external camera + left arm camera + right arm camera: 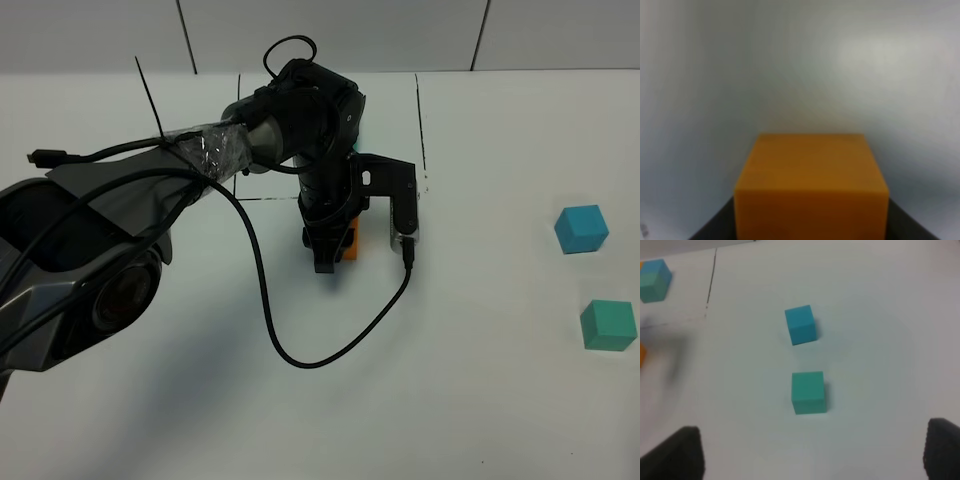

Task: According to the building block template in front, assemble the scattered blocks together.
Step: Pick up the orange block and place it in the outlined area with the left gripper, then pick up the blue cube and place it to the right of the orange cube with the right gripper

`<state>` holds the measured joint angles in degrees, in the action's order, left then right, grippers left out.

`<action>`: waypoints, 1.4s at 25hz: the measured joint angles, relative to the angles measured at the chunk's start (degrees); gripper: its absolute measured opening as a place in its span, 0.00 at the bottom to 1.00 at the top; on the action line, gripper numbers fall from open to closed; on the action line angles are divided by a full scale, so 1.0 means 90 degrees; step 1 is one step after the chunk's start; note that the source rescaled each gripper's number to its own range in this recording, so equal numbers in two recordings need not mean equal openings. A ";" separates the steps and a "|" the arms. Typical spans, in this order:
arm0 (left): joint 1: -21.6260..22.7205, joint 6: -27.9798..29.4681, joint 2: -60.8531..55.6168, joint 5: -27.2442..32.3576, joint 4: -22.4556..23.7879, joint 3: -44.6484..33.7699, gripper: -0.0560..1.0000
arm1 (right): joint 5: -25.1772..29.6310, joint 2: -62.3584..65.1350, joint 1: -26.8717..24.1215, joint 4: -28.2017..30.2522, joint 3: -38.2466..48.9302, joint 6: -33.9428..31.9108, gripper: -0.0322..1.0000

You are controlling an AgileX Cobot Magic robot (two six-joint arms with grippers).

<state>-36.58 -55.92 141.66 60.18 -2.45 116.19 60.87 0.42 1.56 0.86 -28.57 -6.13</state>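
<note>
My left gripper should open now, because the orange block would settle there. The orange block's lower edge [350,257] meets the white tabletop beside my fingertips.
My left gripper [330,252] is shut on the orange block [351,243], just in front of the black frame line [421,130] of the template. In the left wrist view the orange block [810,185] fills the lower middle, between the dark fingers [715,231] of the left gripper [810,227]. The left arm hides the template's cubes from above. In the right wrist view the template [653,280] is at the far edge. The blue block [581,228] [801,325] and teal-green block [608,325] [808,392] lie apart at the right. My right gripper [815,455] hangs open near them.
A black cable [300,352] loops from the left arm down over the white table [480,400]. A small camera module [404,215] juts out right of the left wrist. The right arm does not show in the high view.
</note>
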 joint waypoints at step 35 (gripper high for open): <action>0.2657 0.3616 -0.2905 0.0059 0.0238 -0.1470 0.98 | 0.0000 0.0000 0.0000 0.0000 0.0000 0.0000 0.78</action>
<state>-12.67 -23.38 115.51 60.71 -0.32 102.96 60.87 0.42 1.56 0.86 -28.57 -6.13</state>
